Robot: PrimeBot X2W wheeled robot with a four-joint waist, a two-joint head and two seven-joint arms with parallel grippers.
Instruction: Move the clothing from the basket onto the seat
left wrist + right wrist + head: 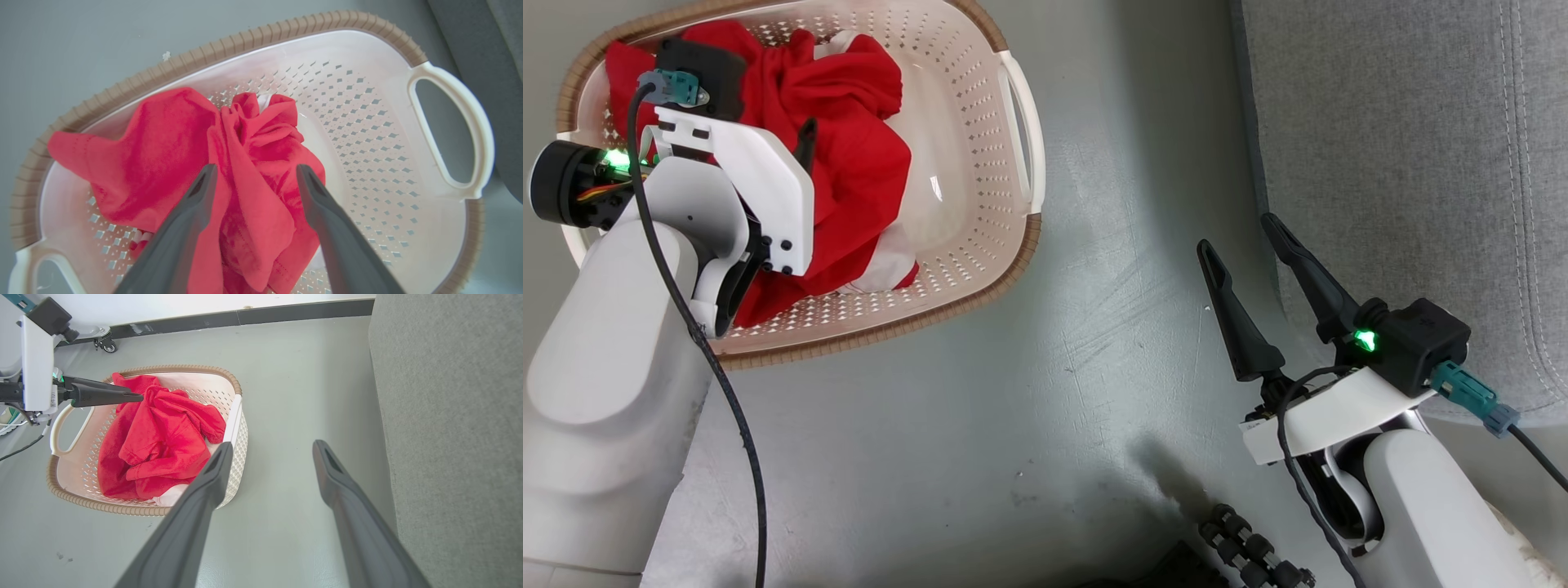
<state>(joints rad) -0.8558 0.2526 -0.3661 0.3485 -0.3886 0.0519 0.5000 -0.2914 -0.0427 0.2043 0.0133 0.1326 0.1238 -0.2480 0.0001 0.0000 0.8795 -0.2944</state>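
The clothing's bunched red fold stands up, while the clothing (162, 152) around it lies slack. My left gripper should grab that fold next.
The cream basket (980, 296) with its brown rim stands on the floor at the upper left. The bright red clothing (849, 163) is heaped inside, with a white cloth piece (882, 265) at its near edge. My left gripper (253, 169) hangs open over the heap. Its fingers straddle a bunched red fold (249, 134) and nothing is clamped. From the right wrist, the left gripper's fingertips (137, 396) sit level with the top of the clothing (163, 445). My right gripper (1236, 232) is open and empty above the floor, beside the grey seat (1405, 163).
Bare grey floor (1111, 327) lies between basket and seat. A dark ribbed roller part (1245, 551) sits at the bottom edge. In the right wrist view, a wall with a dark baseboard (286, 312) and a caster wheel (108, 346) lie beyond the basket (175, 368).
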